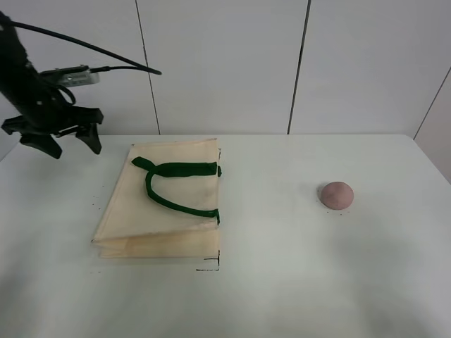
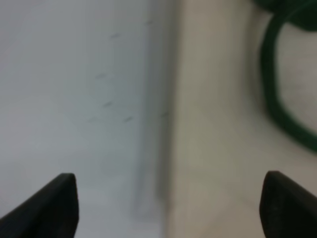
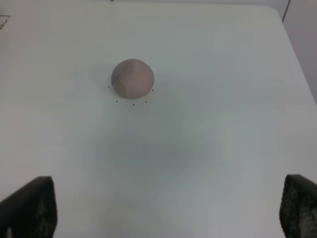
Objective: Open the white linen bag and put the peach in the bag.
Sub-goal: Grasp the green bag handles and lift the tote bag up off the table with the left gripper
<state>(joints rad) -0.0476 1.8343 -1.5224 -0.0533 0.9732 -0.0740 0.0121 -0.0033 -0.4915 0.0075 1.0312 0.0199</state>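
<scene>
The bag is flat and closed on the tabletop, so my left gripper should next grab it by the green handle loop that rests on top.
The white linen bag lies flat and closed on the table, left of the middle, with its dark green handles resting on top. The peach sits alone on the table to the right, well apart from the bag. My left gripper is open and empty, hovering above the table beyond the bag's far left corner. The left wrist view shows the bag's edge and a handle loop between the spread fingers. My right gripper is open and empty. It is above the table with the peach ahead of it.
The white table has small black marks around the bag's corners and the peach. A white panelled wall stands behind the far edge. The right arm is outside the exterior view.
</scene>
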